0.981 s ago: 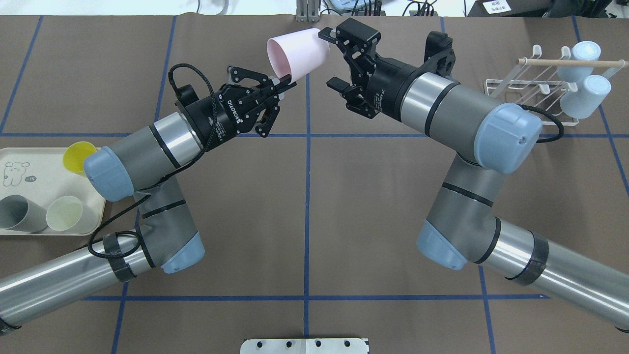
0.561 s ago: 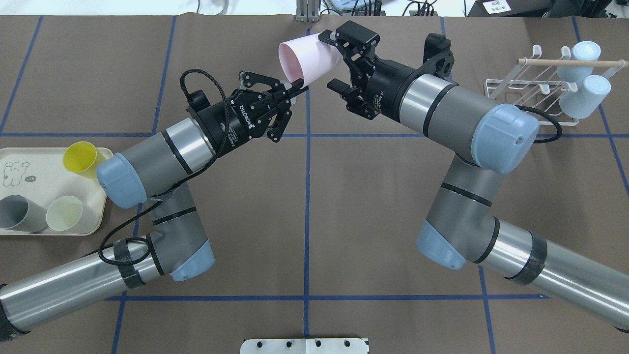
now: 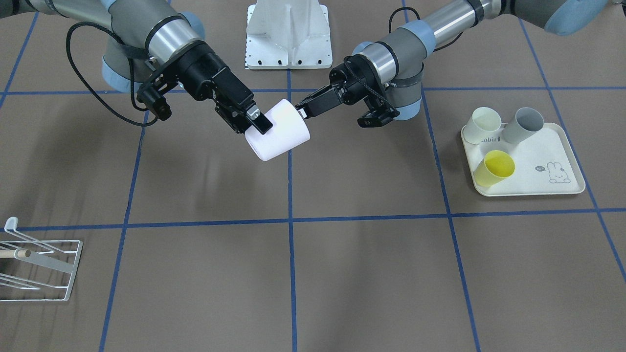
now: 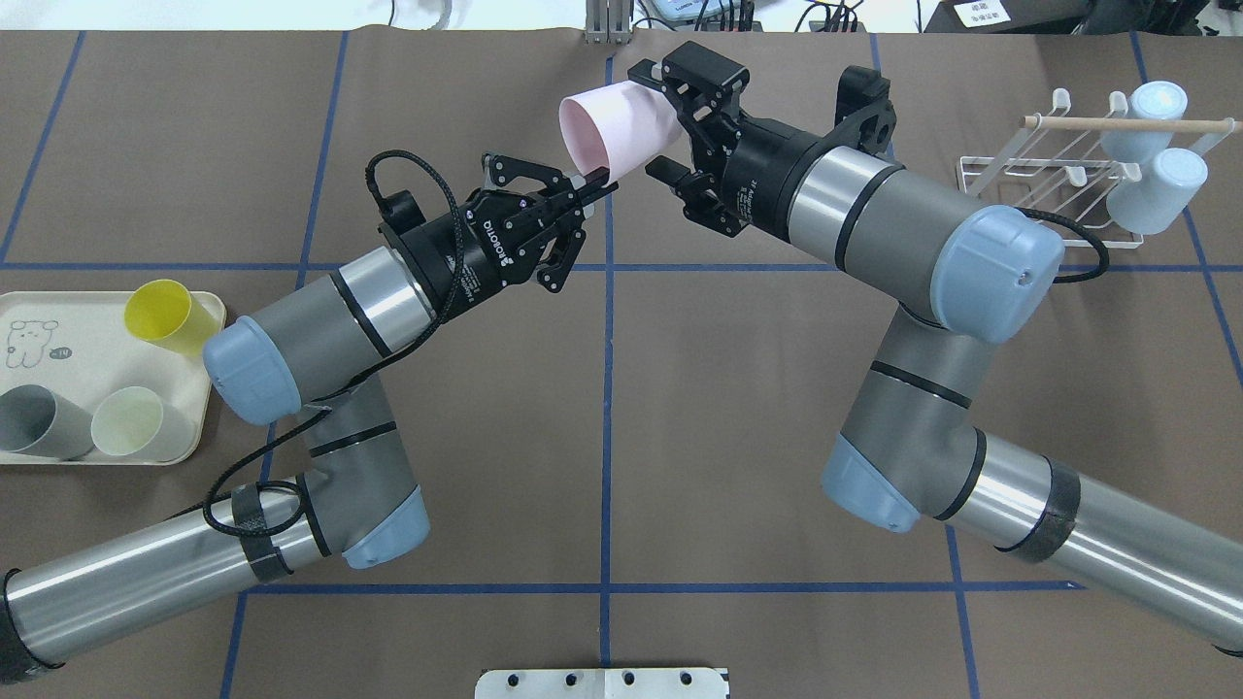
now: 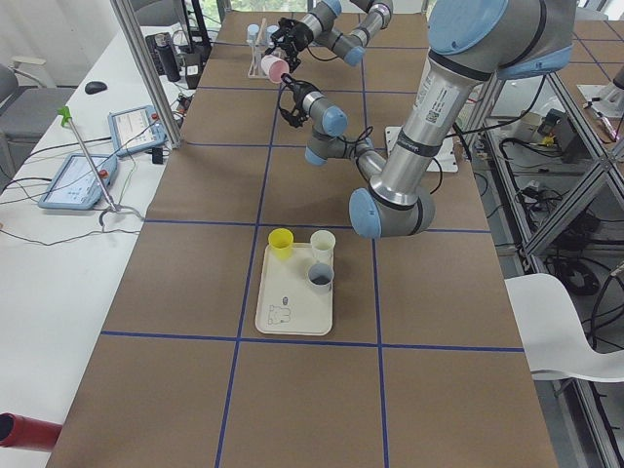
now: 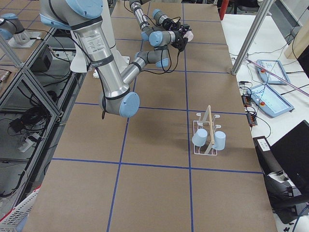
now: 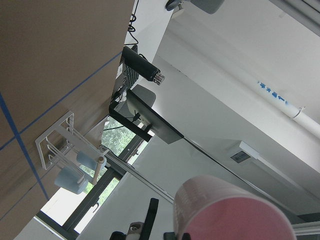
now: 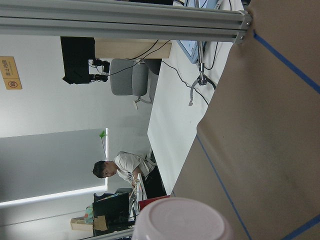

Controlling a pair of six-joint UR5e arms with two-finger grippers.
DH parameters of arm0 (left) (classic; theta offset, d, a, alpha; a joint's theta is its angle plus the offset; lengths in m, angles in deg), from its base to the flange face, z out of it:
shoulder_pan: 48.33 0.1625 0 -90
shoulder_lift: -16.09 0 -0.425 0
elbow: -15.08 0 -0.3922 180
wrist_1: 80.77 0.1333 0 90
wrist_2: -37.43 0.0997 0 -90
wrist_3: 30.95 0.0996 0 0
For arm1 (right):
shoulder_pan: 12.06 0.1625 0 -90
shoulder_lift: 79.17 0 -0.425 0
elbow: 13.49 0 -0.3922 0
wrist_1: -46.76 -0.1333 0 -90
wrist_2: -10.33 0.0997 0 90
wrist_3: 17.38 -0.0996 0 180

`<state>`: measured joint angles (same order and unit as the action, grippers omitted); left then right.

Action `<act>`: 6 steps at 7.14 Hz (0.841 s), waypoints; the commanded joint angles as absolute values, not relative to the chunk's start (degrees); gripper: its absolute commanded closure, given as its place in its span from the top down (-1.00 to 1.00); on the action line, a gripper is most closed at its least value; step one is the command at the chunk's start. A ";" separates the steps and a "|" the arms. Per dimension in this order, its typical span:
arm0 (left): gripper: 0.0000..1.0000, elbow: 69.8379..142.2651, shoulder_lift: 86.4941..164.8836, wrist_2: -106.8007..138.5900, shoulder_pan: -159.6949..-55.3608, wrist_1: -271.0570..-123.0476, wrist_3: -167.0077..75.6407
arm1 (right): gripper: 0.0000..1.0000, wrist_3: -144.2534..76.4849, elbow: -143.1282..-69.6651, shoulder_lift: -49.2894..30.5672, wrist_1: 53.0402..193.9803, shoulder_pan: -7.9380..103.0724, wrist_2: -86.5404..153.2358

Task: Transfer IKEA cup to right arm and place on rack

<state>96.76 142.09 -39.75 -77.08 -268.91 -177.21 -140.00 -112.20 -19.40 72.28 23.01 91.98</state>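
I will next grab the pale pink cup by its base end (image 3: 259,145) with my right gripper, to take over the cup for the rack (image 3: 41,264).
The pink IKEA cup (image 4: 617,126) is held in the air on its side at the table's far middle. My left gripper (image 4: 592,184) is shut on its rim, the mouth facing the left arm. My right gripper (image 4: 658,121) is open, and its fingers stand either side of the cup's base end. In the front view the cup (image 3: 276,129) hangs between the left gripper (image 3: 301,110) and the right gripper (image 3: 259,124). The cup fills the bottom of the left wrist view (image 7: 230,210), and its base shows in the right wrist view (image 8: 182,220). The white wire rack (image 4: 1049,175) stands at the far right.
Two light-blue cups (image 4: 1156,102) (image 4: 1160,189) hang on the rack's right end. A cream rabbit-print tray (image 4: 78,340) at the left edge holds a yellow cup (image 4: 160,311), a grey cup (image 4: 34,422) and a cream cup (image 4: 131,422). A metal base plate (image 4: 602,682) sits at the near edge.
My left arm has carried the pink cup to the right. Its base end now sits between the right gripper's open fingers. The right arm has barely moved.
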 commanded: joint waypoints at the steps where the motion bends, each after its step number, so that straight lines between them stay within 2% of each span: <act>1: -1.00 96.82 142.39 -39.74 -76.98 -268.86 -177.20 | 0.99 -139.99 -112.28 -19.40 72.25 23.00 91.98; 6: -1.00 96.91 142.48 -39.74 -76.02 -268.86 -177.20 | 0.98 -139.99 -112.28 -19.40 72.25 23.00 91.98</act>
